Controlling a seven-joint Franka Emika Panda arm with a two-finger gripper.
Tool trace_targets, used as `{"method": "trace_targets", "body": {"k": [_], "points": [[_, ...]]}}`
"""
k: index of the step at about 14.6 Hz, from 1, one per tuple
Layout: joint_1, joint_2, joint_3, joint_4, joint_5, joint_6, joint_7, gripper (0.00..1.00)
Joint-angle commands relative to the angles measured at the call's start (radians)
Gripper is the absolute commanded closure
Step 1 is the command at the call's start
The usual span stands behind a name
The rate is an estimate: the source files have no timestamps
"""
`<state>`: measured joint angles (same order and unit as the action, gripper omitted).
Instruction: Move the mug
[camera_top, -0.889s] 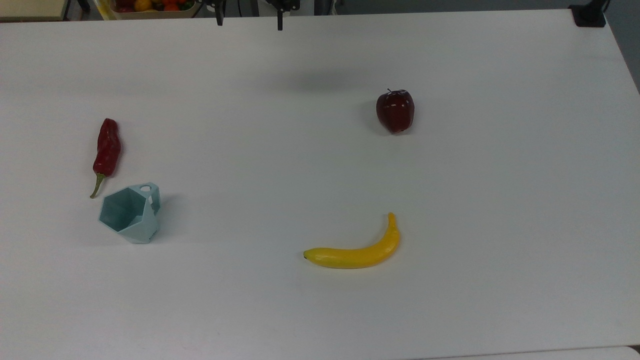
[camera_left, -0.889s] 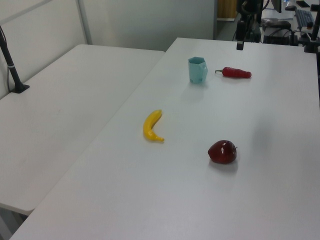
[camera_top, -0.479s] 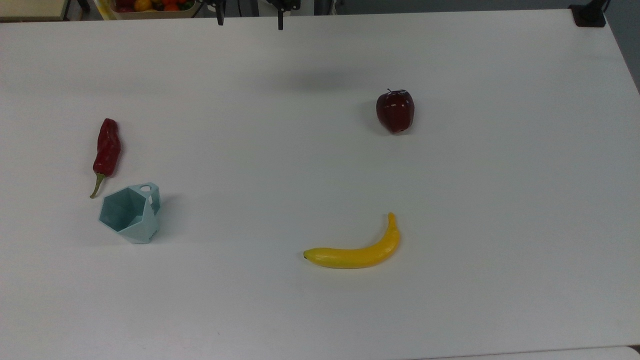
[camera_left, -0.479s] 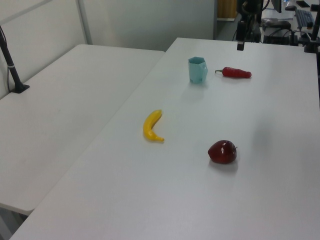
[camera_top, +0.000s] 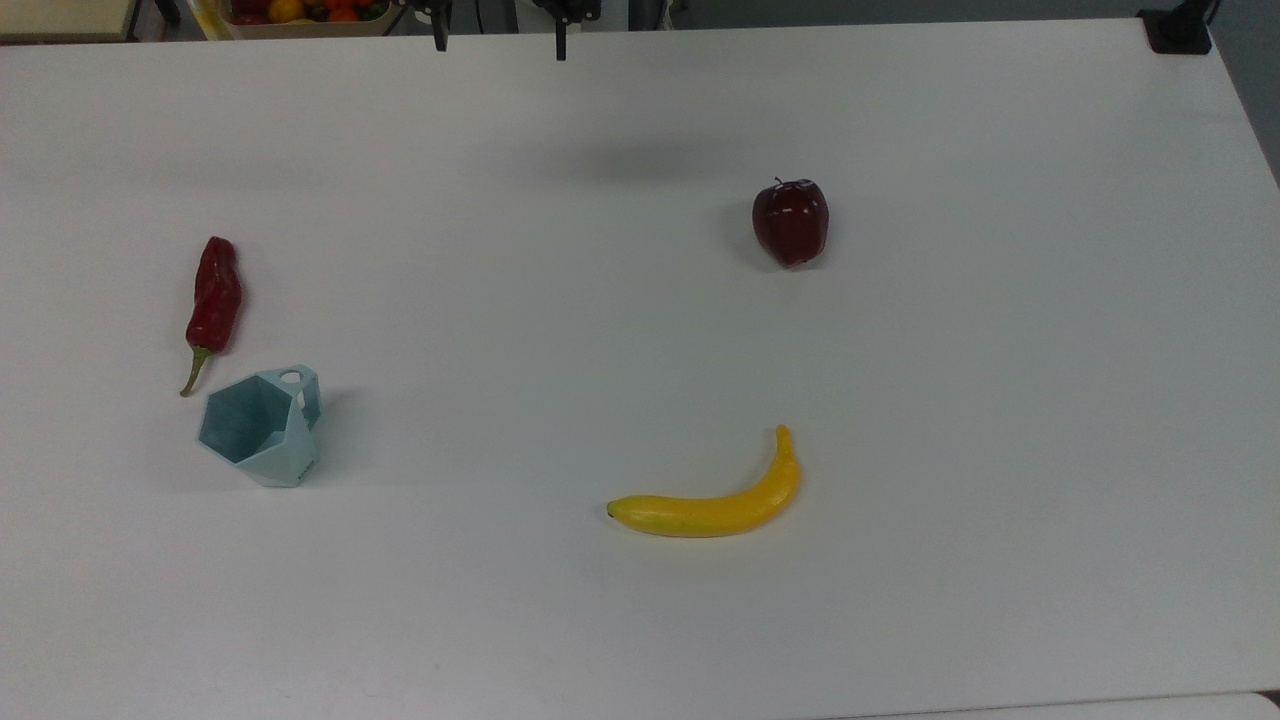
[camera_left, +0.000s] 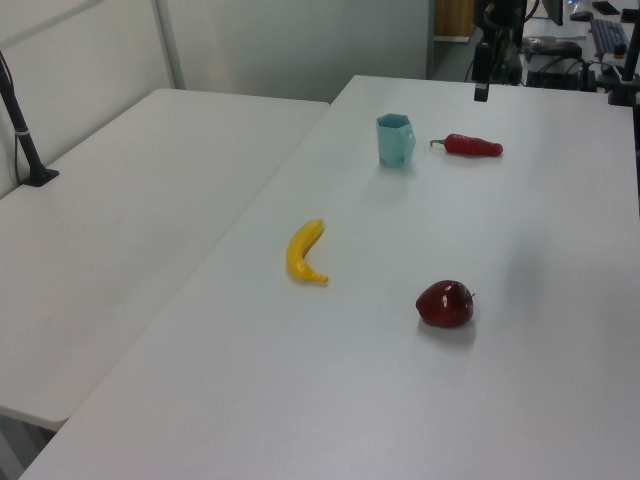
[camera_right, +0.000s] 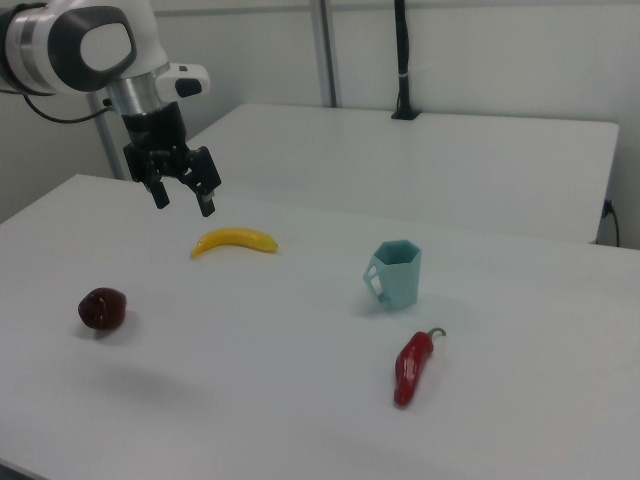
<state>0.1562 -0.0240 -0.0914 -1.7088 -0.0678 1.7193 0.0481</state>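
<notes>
The mug needs to go to another spot on the white table, so my gripper should next take it by its handle (camera_left: 411, 143).
The pale teal faceted mug (camera_top: 260, 428) stands upright on the white table, at the top view's left, its handle toward the back right. It also stands at the far side in the left view as the mug (camera_left: 395, 140) and right of centre in the right view as the mug (camera_right: 396, 275). My gripper (camera_right: 183, 199) hangs high above the table, open, nothing between its fingers, far from the mug. Its two fingertips (camera_top: 439, 42) poke in at the top view's upper edge.
A red chili pepper (camera_top: 213, 303) lies just behind the mug in the top view. A yellow banana (camera_top: 715, 500) lies at centre front and a dark red apple (camera_top: 790, 221) at the back right. A second table (camera_left: 120, 210) adjoins on the left view's left.
</notes>
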Motion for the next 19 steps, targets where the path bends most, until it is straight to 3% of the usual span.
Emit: {"method": "trace_targets", "body": {"k": [1,6,13,19], "points": [[-0.02,-0.007,-0.005,-0.008,0.017,-0.007,0.009,0.0],[-0.082,0.105,-0.005,0.092,0.017,0.031,0.123,0.0],[-0.205,0.238,-0.005,0.109,0.019,0.27,0.269,0.03],[-0.254,0.381,-0.007,0.13,0.011,0.465,0.337,0.03]]}}
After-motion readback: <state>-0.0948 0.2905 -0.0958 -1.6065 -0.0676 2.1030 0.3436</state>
